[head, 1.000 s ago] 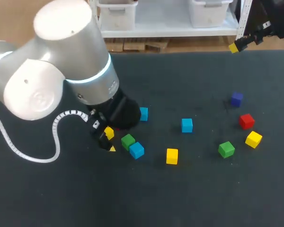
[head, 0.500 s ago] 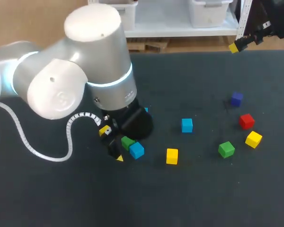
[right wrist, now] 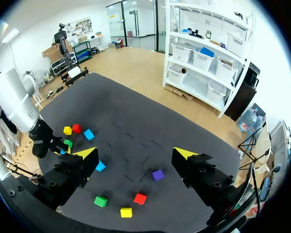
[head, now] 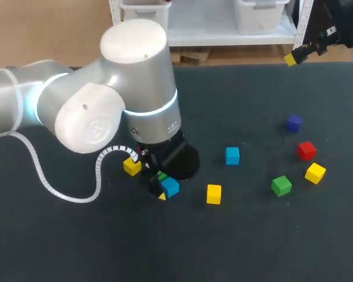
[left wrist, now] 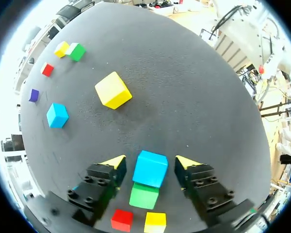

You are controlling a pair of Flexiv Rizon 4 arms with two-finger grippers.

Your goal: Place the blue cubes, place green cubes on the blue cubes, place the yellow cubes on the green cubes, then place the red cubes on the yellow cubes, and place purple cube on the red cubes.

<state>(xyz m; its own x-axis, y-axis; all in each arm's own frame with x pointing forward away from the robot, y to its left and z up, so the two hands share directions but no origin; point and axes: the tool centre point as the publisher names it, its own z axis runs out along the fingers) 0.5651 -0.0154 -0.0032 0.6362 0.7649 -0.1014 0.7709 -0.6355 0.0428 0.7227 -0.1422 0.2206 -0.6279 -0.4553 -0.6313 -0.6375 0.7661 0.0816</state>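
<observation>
I should place the blue cubes together in a row, so next my left gripper should grab the straddled blue cube by its opposite sides.
My left gripper (left wrist: 150,162) is down at the table, open, with a blue cube (left wrist: 150,168) between its fingers and a small gap on each side. Behind that cube, under the wrist, lie a green cube (left wrist: 144,195), a red cube (left wrist: 121,219) and a yellow cube (left wrist: 155,222). Ahead of the fingers are a yellow cube (left wrist: 113,90) and a second blue cube (left wrist: 57,115). In the head view the straddled blue cube (head: 170,187) shows just beside my left arm (head: 135,100), which hides the red cube. My right gripper (right wrist: 135,154) hangs open and empty high over the table's far right corner.
To the right lie a yellow cube (head: 213,193), a blue cube (head: 232,155), a green cube (head: 280,185), another yellow cube (head: 315,173), a red cube (head: 306,150) and a purple cube (head: 293,123). A yellow cube (head: 131,166) sits left of the gripper, near the white cable (head: 70,197).
My left arm has swung rightward, carrying its gripper from beside the left yellow cube to astride the blue cube, and its fingers have narrowed. The right arm has stayed still.
</observation>
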